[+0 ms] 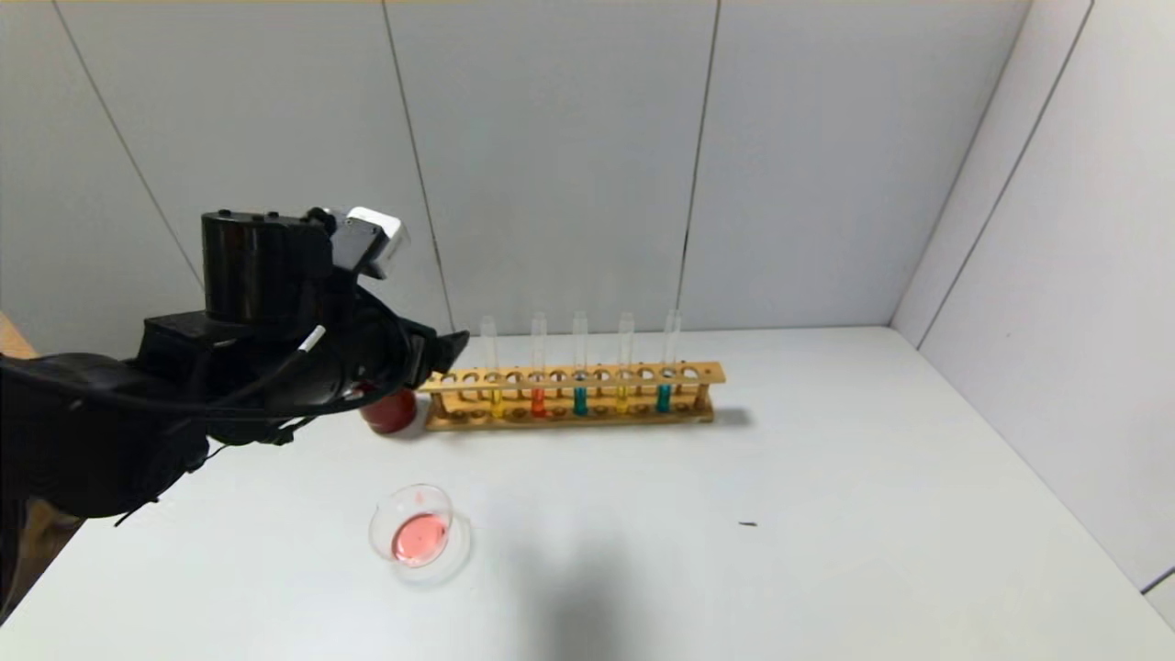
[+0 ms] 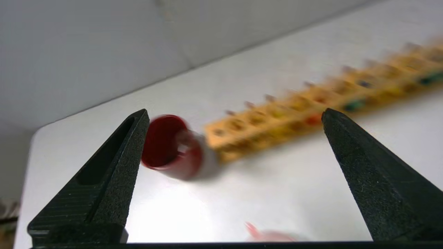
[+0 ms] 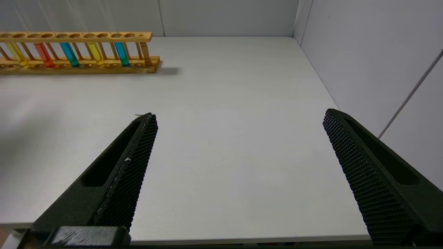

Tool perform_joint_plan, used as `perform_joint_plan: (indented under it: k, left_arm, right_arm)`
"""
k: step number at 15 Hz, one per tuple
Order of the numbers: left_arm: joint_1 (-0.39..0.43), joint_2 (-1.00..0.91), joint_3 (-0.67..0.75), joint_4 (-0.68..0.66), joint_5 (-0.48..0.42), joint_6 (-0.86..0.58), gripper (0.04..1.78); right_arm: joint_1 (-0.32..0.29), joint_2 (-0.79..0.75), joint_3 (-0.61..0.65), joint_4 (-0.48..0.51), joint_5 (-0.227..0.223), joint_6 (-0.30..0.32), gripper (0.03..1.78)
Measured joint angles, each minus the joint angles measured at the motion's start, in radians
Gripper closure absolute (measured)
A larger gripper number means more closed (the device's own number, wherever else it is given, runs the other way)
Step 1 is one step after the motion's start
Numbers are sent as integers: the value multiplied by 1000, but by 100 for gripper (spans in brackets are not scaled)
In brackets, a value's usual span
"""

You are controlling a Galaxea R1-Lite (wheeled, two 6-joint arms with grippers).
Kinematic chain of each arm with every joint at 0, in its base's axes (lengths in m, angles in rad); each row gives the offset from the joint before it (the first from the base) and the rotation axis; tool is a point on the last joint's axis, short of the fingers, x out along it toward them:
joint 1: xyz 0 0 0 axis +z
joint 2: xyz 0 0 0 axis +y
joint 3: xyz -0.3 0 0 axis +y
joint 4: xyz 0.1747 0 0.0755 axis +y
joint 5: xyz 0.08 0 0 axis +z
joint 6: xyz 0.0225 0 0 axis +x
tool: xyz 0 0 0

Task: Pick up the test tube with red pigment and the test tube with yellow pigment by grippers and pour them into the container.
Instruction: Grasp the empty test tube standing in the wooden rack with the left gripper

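Observation:
The left gripper takes hold of the yellow test tube by its bare upper end (image 1: 490, 337) next, since the wooden rack closes around the tube's lower half.
The test tube with red pigment (image 1: 538, 397) stands in the wooden rack (image 1: 698, 375), second from the left. Yellow-pigment tubes stand at the rack's left end (image 1: 496, 397) and fourth along (image 1: 622, 395). The container (image 1: 418, 532), a clear glass dish with pink-red liquid, sits near the front left. My left gripper (image 1: 450, 347) hovers open and empty above the table, left of the rack, over a dark red cup (image 1: 390, 411). In the left wrist view it (image 2: 235, 114) frames the cup (image 2: 166, 145) and the rack (image 2: 263, 121). My right gripper (image 3: 238, 116) is open, empty, well above the table near its front edge.
Two teal tubes (image 1: 580, 397) (image 1: 663, 395) also stand in the rack. Grey walls close the back and right. A small dark speck (image 1: 748, 524) lies on the white table (image 1: 826, 514). The right wrist view shows the red tube (image 3: 44, 55) and a yellow tube (image 3: 94, 53).

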Motion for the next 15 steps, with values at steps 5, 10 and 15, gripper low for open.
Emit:
perform_joint_plan:
  k: [5, 10, 15]
  left_arm:
    - [-89, -37, 1, 58, -6, -51, 7]
    - [-91, 114, -58, -11, -6, -169, 7]
    - [-43, 286, -152, -76, -6, -206, 7]
  right_arm:
    - [0, 0, 0, 0, 0, 0, 6]
    - [0, 0, 0, 0, 0, 0, 6]
    - [0, 0, 0, 0, 0, 0, 6]
